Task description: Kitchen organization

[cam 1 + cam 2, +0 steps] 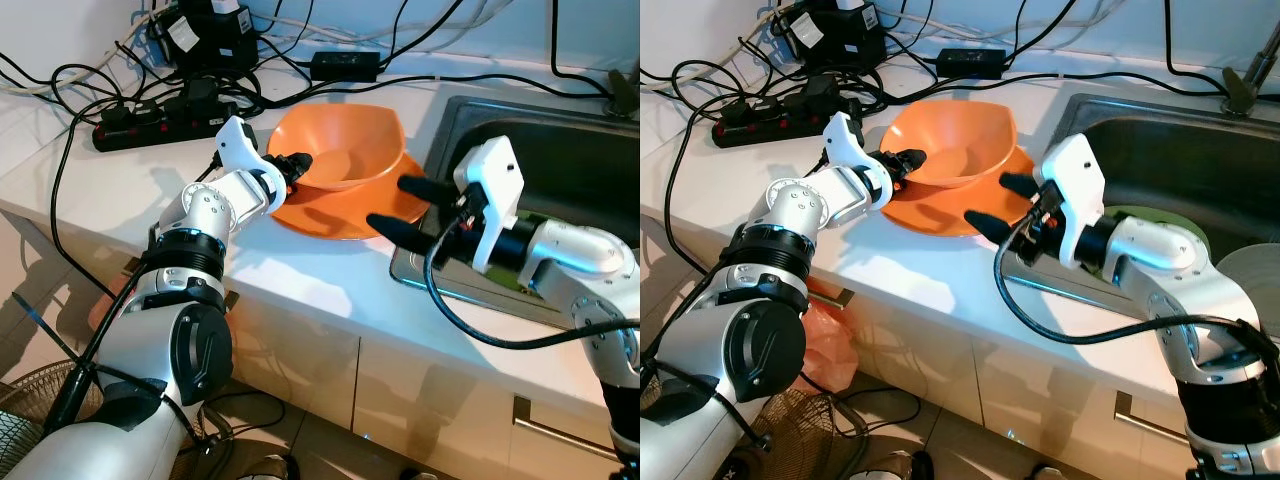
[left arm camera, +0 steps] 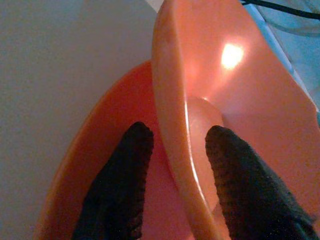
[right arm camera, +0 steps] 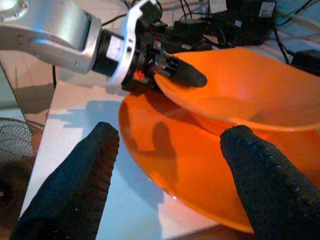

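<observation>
My right gripper grips the orange bowl by its thin rim (image 1: 402,152) next, to move it into the sink.
An orange bowl (image 1: 345,145) rests on an orange plate (image 1: 330,222) on the white counter (image 1: 300,290), just left of the sink. My left gripper (image 1: 297,165) is shut on the orange bowl at its left rim, one finger (image 2: 125,170) outside the wall and the other finger (image 2: 240,175) inside. In the right wrist view, that gripper's inner finger lies over the rim. My right gripper (image 1: 387,203) hovers open at the plate's right edge, beside the sink's corner. Its fingers (image 3: 80,180) are spread wide, pointing at the bowl and plate with nothing between them.
The steel sink (image 1: 560,130) lies at the right, with a green item (image 1: 1160,215) in it and a tap base (image 1: 1248,85) behind. A black power strip (image 1: 150,120) and tangled cables line the back. A fan (image 1: 30,410) stands on the floor at left.
</observation>
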You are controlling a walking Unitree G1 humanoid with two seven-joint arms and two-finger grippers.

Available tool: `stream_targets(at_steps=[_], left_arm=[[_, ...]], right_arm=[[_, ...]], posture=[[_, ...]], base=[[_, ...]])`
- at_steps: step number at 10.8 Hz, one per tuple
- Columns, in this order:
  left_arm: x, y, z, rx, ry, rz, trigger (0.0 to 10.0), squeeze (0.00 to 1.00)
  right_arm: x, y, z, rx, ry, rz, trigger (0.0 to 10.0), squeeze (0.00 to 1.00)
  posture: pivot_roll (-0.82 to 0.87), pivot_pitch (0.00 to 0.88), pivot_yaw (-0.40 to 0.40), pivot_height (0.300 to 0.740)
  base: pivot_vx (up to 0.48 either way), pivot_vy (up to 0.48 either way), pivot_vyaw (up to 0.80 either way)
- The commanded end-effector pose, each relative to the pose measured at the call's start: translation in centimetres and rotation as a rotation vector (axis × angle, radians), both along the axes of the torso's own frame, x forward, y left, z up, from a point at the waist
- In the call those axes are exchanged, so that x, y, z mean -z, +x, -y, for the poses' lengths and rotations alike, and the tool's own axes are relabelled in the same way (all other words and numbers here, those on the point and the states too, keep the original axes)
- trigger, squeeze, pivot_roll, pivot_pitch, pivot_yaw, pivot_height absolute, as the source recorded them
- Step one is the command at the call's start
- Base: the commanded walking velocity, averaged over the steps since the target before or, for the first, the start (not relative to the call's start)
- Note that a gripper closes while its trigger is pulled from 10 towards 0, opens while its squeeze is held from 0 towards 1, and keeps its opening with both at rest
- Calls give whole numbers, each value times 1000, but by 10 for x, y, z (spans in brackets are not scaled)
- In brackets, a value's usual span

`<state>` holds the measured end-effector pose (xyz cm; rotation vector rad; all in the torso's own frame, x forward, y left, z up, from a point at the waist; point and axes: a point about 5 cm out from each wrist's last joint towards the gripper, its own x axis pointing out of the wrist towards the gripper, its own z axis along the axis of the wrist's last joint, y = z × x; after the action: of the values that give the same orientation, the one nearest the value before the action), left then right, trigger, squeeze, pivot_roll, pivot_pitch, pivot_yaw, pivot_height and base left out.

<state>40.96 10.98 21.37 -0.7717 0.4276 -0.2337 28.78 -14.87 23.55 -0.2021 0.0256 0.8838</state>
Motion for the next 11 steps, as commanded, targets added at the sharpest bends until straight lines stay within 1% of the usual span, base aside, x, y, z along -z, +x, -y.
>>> stream_targets(at_steps=[1,3,4,6,7,8,9,11], left_arm=[[-7,2,1,-7,2,1,0,0],[-10,3,-1,-12,5,15,0,0],[-12,4,-9,-39,-11,22,0,0],[-10,4,-15,-55,-22,21,0,0],[-9,4,-16,-59,-14,30,0,0],[-14,5,-18,-71,74,113,0,0],[-20,6,-15,-73,63,173,0,0],[-34,4,-8,-50,31,353,0,0]], right_arm=[[-2,-4,-3,-34,-20,8,10000,0],[-2,-4,0,-22,-44,9,10000,0],[-2,-2,4,5,-48,12,10000,0],[-2,-1,6,11,-59,11,10000,0],[-1,-1,7,11,-61,10,10000,0],[0,1,7,19,-58,7,10000,0],[0,2,7,30,-51,4,10000,0],[0,9,10,102,-2,-17,10000,0]], posture=[[62,117,125,740],[61,115,127,740],[60,114,131,740],[60,111,129,740],[61,108,127,740],[63,105,126,740],[65,102,126,740],[65,96,125,740]], base=[[0,0,0],[0,0,0],[0,0,0],[0,0,0],[0,0,0],[0,0,0],[0,0,0],[0,0,0]])
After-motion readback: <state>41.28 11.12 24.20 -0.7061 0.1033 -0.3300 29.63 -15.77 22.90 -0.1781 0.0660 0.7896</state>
